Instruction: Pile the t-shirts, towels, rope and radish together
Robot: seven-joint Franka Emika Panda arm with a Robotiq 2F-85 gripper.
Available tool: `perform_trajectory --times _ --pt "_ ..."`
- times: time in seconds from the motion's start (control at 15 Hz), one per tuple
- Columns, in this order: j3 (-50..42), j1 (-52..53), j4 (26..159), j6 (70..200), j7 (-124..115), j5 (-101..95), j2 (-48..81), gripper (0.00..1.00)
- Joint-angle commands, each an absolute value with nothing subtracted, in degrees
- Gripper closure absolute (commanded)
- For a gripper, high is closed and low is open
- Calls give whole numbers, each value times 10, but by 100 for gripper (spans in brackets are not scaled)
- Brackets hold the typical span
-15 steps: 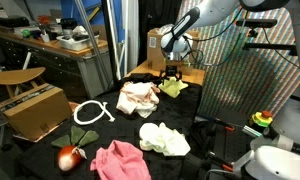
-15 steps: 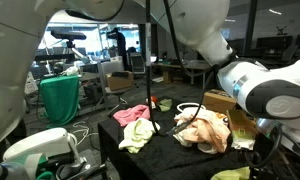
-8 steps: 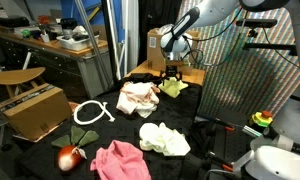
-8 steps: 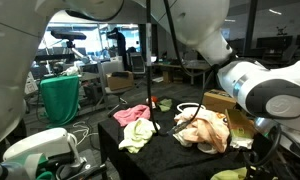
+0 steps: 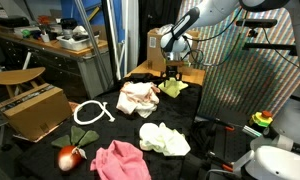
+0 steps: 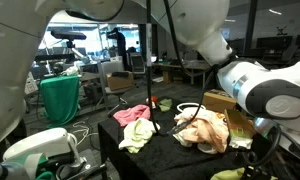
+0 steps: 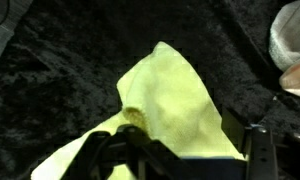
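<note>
My gripper's fingers reach down to the yellow-green cloth (image 7: 175, 105), one at the cloth's raised fold, one past the cloth's edge, so it is time to close.
My gripper (image 5: 171, 74) hangs low over a yellow-green cloth (image 5: 175, 88) at the back of the black table. In the wrist view that cloth (image 7: 175, 105) fills the middle, and the gripper (image 7: 180, 152) is open with a dark finger on each side of it. A peach-and-white cloth (image 5: 138, 97) lies just beside it. The white rope (image 5: 90, 113) loops at the left, and the red radish (image 5: 68, 156) is near the front corner. Next to the radish lies a pink cloth (image 5: 120, 161). A pale yellow cloth (image 5: 164, 138) rests mid-table. An exterior view shows the pink cloth (image 6: 133, 113), pale cloth (image 6: 137, 133) and peach cloth (image 6: 206, 130).
A cardboard box (image 5: 30, 108) sits left of the table. A perforated panel (image 5: 245, 85) stands to the right, with a red emergency-stop button on a green-and-yellow base in front of it. A pale cloth edge (image 7: 290, 35) shows at the wrist view's upper right.
</note>
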State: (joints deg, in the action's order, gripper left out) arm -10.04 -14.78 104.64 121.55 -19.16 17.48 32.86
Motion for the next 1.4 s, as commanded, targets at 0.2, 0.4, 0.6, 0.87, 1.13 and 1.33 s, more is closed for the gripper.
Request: perform_trajectory --times 0.2,0.4,0.6,0.87,1.13,1.33 --pt "-99 -151 1037 1203 -185 187 328 71" --pt "-100 -151 1037 1204 -184 186 325 93" --pt "-98 -155 1038 1202 -176 190 319 98" --pt "-90 -163 1038 1205 -140 208 293 95" --pt "-88 -164 1042 1221 -90 219 244 95" --pt "-87 -160 1036 1226 -55 217 208 97"
